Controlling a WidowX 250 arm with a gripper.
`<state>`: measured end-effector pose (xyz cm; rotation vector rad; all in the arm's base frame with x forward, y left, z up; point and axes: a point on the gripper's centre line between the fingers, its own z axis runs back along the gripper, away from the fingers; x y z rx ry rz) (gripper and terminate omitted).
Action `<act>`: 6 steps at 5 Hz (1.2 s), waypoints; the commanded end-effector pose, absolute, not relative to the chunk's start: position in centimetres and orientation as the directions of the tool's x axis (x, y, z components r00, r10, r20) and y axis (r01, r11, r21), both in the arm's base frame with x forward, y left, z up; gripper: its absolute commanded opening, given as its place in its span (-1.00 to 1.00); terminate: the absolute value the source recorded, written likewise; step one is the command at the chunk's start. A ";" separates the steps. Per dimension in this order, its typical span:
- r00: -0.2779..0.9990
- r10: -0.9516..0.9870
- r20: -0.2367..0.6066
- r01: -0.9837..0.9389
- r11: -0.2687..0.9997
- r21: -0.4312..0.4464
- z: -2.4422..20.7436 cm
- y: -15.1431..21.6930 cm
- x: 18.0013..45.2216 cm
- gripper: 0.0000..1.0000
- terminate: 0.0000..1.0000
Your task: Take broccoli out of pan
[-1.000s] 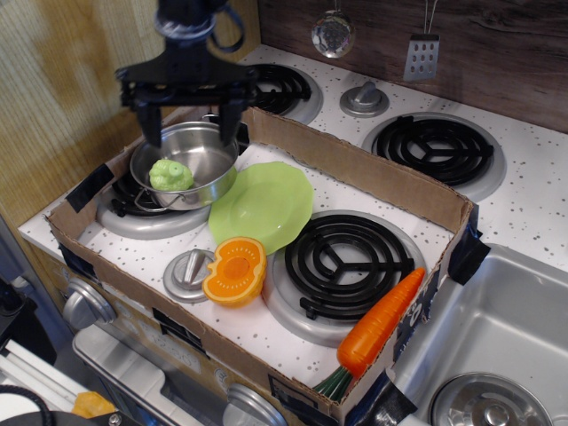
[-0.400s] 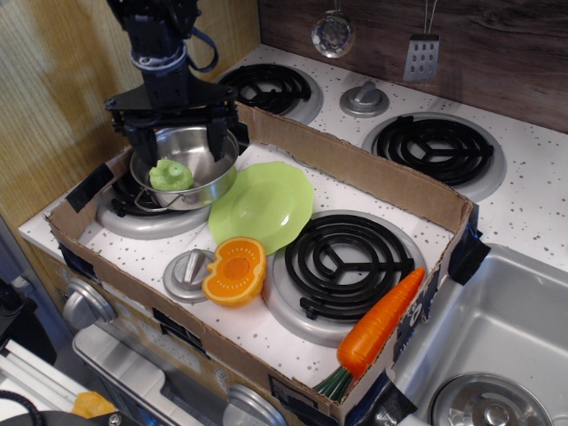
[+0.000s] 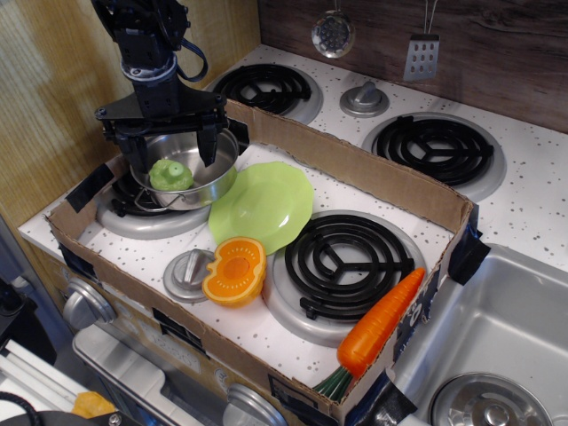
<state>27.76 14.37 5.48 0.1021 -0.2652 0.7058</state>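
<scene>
The pale-green broccoli has to come out of the steel pan (image 3: 217,182), so my gripper will pick it up by its bumpy head (image 3: 167,178) next.
The pale-green broccoli (image 3: 170,175) lies inside the shiny steel pan (image 3: 217,182), which stands on the front left burner. My black gripper (image 3: 170,154) hangs open straight over the pan, its two fingers (image 3: 207,145) spread on either side of the broccoli and dipping to about rim height. It holds nothing.
A light-green plate (image 3: 264,206) lies right of the pan. An orange half fruit (image 3: 235,271) and a grey stove knob (image 3: 186,275) sit in front. A carrot (image 3: 377,324) leans at the front right. A cardboard wall (image 3: 355,173) surrounds the area.
My gripper has moved down and to the left, from above the pan to just over the broccoli, staying open. The broccoli and pan have not moved.
</scene>
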 end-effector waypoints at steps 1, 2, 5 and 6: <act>0.720 0.636 0.276 -0.656 0.755 -0.029 4.7 14.2 27.4 1.00 -1.00; 0.716 0.638 0.283 -0.656 0.754 -0.041 3.7 14.3 27.1 1.00 -1.00; 0.721 0.635 0.279 -0.660 0.751 -0.005 5.0 14.5 27.3 -1.00 -1.00; 0.731 0.618 0.288 -0.646 0.763 0.004 6.1 14.4 27.9 -1.00 -1.00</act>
